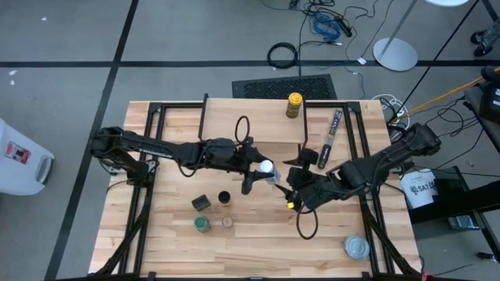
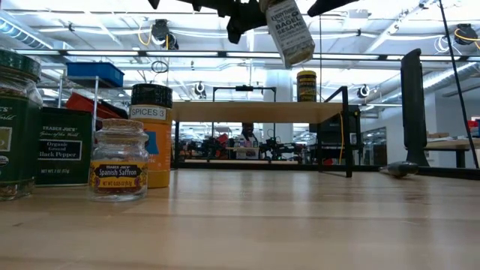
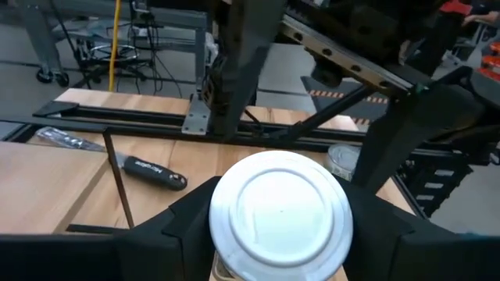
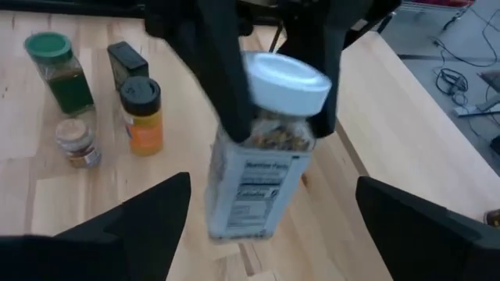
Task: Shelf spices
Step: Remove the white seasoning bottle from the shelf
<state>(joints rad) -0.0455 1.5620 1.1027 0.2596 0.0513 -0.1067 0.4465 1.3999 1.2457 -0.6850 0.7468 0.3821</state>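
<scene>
The right gripper grabs the white-lidded spice jar by its labeled body [image 1: 273, 179] next, to bring the white-lidded spice jar to the table.
A white-lidded spice jar [image 4: 258, 187] hangs in the air over the middle of the table, held by my left gripper [image 1: 254, 176]. My right gripper [image 4: 271, 186] stands open just to the jar's right. Its fingers are wide apart on either side of the jar's lower body and touch nothing. A yellow-lidded jar [image 2: 306, 86] stands on its base on the shelf's plank top [image 2: 247, 111] at the far side. Several other spices stand on the table at the near left: green-lidded [image 1: 201, 224], orange [image 1: 224, 197], a small saffron jar [image 1: 227, 222] and a dark tin [image 1: 201, 203]. My left gripper pinches the jar's shoulder just under the white lid [image 4: 269, 129] between its two fingers [image 4: 226, 86], one on each side. The fingers come from above, slanting down. The jar is lifted clear and hangs tilted below them, lid up, with its bottom swung toward my right gripper.
A long black-handled grater [image 1: 334, 129] lies at the far right beside the shelf's black legs [image 1: 359, 125]. A flat round silver tin [image 1: 357, 247] sits at the near right corner. Bare wood lies between the grippers and the table's near edge.
</scene>
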